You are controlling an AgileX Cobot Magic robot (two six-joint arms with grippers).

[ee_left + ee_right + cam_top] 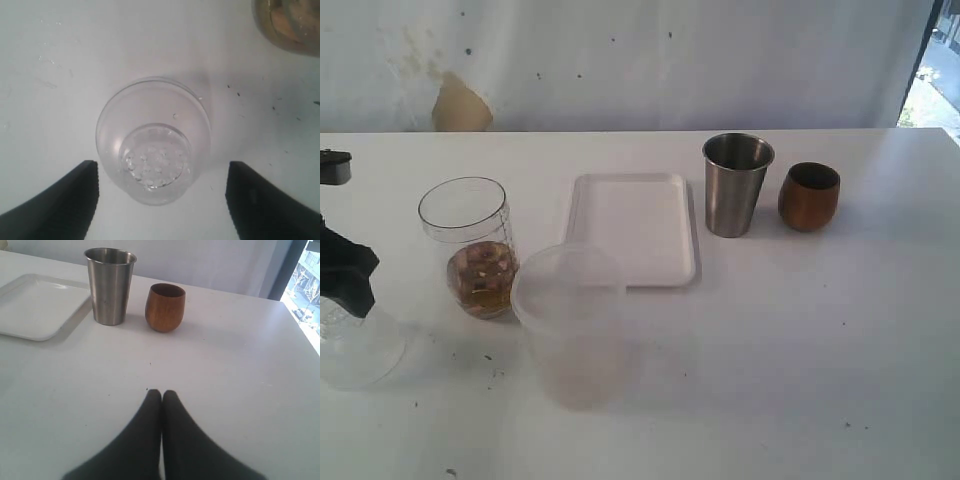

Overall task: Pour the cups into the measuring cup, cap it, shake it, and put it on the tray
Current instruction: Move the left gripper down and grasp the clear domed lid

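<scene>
My left gripper grabs the clear dome cap by its knob on top (154,156) next, to cap the measuring cup (292,22).
The measuring cup (466,245) stands uncapped at the left with brown contents in its bottom; its edge (292,25) shows in the left wrist view. The clear dome cap (358,345) (152,142) sits on the table at the far left. My left gripper (348,285) (162,167) hangs over it, open, one finger on each side and apart from it. The steel tumbler (737,185) (110,285) and brown cup (809,196) (165,307) stand upright right of the white tray (632,228) (37,305). My right gripper (161,392) is shut and empty, well short of the cups.
A large frosted plastic tub (570,325) stands in front of the tray, close to the measuring cup. The white table (800,350) carries small dark specks. A white wall runs behind the table's far edge.
</scene>
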